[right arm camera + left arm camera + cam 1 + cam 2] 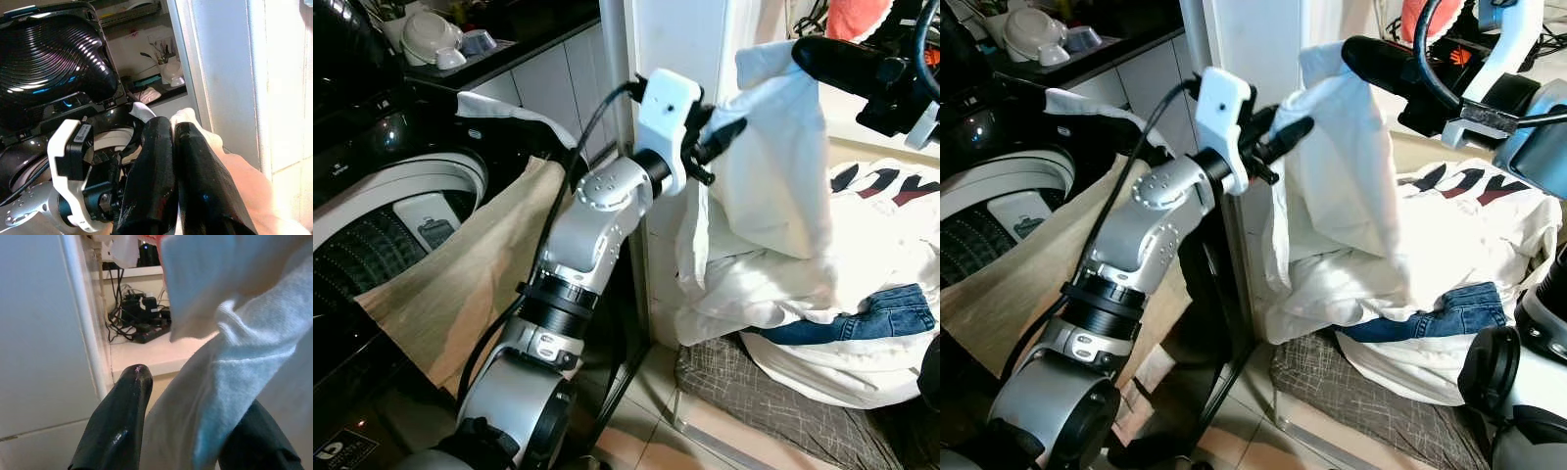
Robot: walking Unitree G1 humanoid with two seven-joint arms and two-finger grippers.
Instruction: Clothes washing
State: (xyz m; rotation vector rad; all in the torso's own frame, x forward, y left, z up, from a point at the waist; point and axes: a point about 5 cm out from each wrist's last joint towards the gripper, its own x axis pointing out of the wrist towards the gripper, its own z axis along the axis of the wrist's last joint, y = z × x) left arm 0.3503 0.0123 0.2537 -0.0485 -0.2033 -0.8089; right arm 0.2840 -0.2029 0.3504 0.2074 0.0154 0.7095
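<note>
The left gripper should next grab the white garment by the fold bunched at its edge (pixel 728 116), because the rest of the cloth (pixel 771 196) hangs wide and loose.
A white garment (pixel 783 166) hangs from my right gripper (pixel 808 49), which is held high at the right and shut on the garment's top edge; a bit of white cloth pokes out between its fingertips (pixel 161 122). My left gripper (pixel 713 147) reaches in from the left at the garment's edge. It is open, with a fold of the white cloth (pixel 220 382) lying between its two fingers (pixel 129 401). The washing machine (pixel 401 186) stands at the left with its black lid (pixel 54 49) up.
A beige cloth (pixel 460 274) is draped over the washer's rim and down its front. A laundry pile with a lettered white shirt (pixel 891 211) and jeans (pixel 891 313) lies at the right on a grey mat (pixel 754 392). A white pillar (pixel 671 34) stands behind my left arm.
</note>
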